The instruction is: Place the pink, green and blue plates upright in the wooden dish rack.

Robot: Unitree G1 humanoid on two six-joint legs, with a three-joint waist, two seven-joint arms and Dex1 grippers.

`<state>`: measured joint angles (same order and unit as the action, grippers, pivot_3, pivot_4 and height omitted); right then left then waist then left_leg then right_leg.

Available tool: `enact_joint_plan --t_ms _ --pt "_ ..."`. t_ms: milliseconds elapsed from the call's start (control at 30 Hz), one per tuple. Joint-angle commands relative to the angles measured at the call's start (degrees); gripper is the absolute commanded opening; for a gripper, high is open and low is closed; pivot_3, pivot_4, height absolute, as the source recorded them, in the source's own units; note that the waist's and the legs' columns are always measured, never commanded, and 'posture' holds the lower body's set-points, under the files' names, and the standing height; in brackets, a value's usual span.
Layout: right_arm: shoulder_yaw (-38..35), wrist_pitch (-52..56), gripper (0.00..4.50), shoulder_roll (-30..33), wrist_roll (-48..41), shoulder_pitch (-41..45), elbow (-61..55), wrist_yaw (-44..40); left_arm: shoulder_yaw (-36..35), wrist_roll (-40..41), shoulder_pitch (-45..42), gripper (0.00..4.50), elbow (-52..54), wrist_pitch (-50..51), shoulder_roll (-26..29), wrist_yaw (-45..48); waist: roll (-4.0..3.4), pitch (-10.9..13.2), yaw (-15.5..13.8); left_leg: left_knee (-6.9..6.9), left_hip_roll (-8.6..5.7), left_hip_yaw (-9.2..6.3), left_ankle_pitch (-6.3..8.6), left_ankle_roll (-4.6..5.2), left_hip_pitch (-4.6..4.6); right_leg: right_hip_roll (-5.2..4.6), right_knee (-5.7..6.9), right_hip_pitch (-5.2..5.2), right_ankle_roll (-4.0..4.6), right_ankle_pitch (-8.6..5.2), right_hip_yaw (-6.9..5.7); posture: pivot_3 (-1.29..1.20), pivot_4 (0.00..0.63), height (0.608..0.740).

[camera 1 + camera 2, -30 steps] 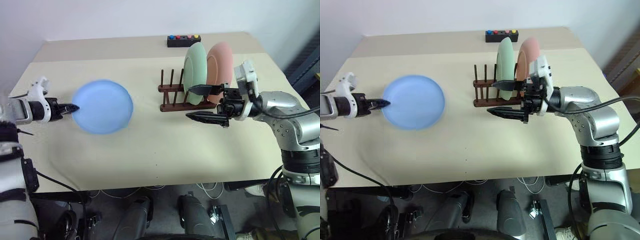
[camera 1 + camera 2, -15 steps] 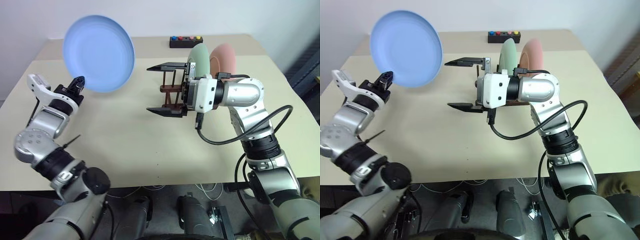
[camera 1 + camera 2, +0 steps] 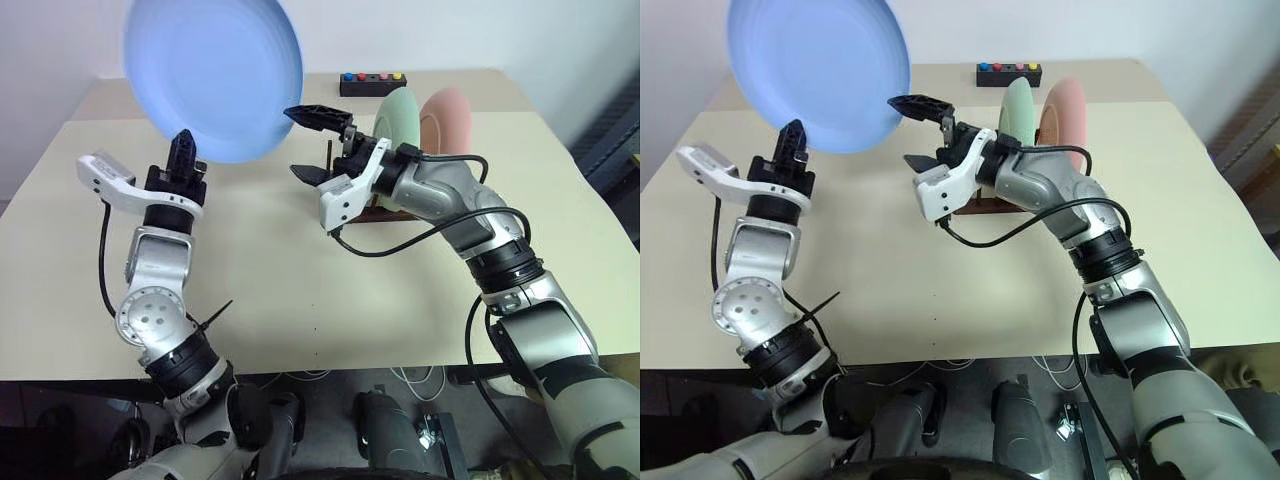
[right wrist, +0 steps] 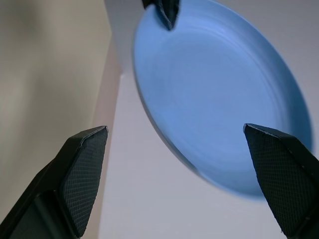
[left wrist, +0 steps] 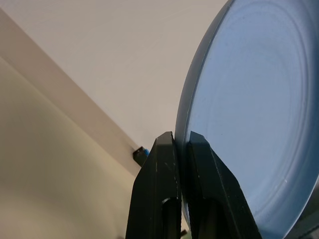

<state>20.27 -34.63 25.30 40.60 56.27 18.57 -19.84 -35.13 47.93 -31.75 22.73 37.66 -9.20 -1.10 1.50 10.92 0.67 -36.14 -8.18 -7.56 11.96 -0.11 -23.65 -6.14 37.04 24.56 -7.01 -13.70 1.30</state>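
The blue plate should stand upright in the wooden dish rack, so my right gripper should next grab it by its free lower right rim.
The blue plate is held high above the table, nearly upright, with my left gripper shut on its lower rim. In the left wrist view the two fingers pinch the blue plate's edge. My right gripper is open wide just right of the plate, one finger above the other, touching nothing. Its wrist view has the blue plate between and beyond the spread fingertips. The green plate and pink plate stand upright in the wooden dish rack, partly hidden behind my right arm.
A small black box with coloured buttons sits at the table's far edge. The beige table has open surface in front of the rack and to the left. A black cable loops from my right wrist over the table.
My left arm has lifted the blue plate off the left side and carried it up and rightward, tilting it upright. My right gripper has rolled and moved left toward the plate, still open.
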Motion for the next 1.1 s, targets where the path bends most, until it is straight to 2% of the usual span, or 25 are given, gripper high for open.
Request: enact_joint_plan --t_ms 33,233,433,533,767,933,1033,1100 --pt "0.08 0.39 4.5 0.09 1.7 3.48 1.07 2.97 4.89 1.29 0.48 0.05 3.14 -2.75 0.92 -0.11 0.0 0.0 0.01 0.0 0.0 0.0 0.0 0.0 0.0 0.0 0.0 0.0 0.0 0.0 0.01 0.0 0.15 0.74" --pt "1.91 0.77 4.5 -0.08 5.26 4.63 1.14 6.96 8.71 1.43 0.82 0.05 2.46 -7.04 1.03 -1.4 0.0 0.0 0.09 0.05 0.05 0.0 0.0 0.0 0.04 0.07 0.0 0.0 0.02 0.0 0.04 0.0 0.15 0.74" --pt "2.21 1.62 4.5 -0.79 2.98 4.39 2.05 5.65 11.63 1.47 2.13 0.05 2.36 -9.4 2.05 -2.31 0.0 0.0 0.09 0.04 0.05 0.01 0.0 0.0 0.04 0.08 -0.02 -0.02 0.03 0.0 0.06 0.0 0.15 0.74" --pt "2.41 1.99 3.58 -1.02 2.51 4.41 2.29 5.36 13.19 1.44 2.52 0.0 2.26 -9.95 2.58 -2.29 0.0 0.0 0.05 0.05 0.06 0.01 0.0 0.0 0.05 0.1 -0.03 -0.02 0.04 0.01 0.06 0.0 0.15 0.74" --pt "2.42 2.72 0.11 -1.37 1.5 4.19 2.37 4.76 15.58 3.53 3.45 0.0 2.52 -9.79 4.35 -1.85 0.0 0.0 0.11 0.05 0.07 0.01 0.0 0.0 0.05 0.12 -0.04 -0.02 0.04 0.01 0.07 0.0 0.15 0.74" --pt "2.52 2.89 0.04 -1.34 1.22 4.2 2.53 4.58 17.89 5.43 4.26 0.0 3.0 -8.53 5.24 -1.06 -0.02 0.0 0.06 0.06 0.1 0.04 0.0 -0.01 0.06 0.15 -0.05 -0.02 0.05 0.02 0.11 0.0 0.15 0.74" --pt "2.25 2.86 0.0 -1.04 0.99 4.28 2.7 4.52 18.12 7.92 4.37 1.0 2.99 -8.09 5.34 -0.46 -0.02 0.01 0.03 0.06 0.1 0.04 0.0 -0.01 0.06 0.14 -0.06 -0.02 0.06 0.02 0.11 0.0 0.15 0.74" --pt "2.01 2.97 0.0 -0.79 0.67 4.44 2.84 4.62 18.5 9.03 4.75 2.01 3.43 -7.48 6.28 -0.21 -0.02 0.01 0.03 0.06 0.1 0.04 0.0 0.0 0.06 0.14 -0.08 -0.04 0.06 0.02 0.11 0.0 0.15 0.74"
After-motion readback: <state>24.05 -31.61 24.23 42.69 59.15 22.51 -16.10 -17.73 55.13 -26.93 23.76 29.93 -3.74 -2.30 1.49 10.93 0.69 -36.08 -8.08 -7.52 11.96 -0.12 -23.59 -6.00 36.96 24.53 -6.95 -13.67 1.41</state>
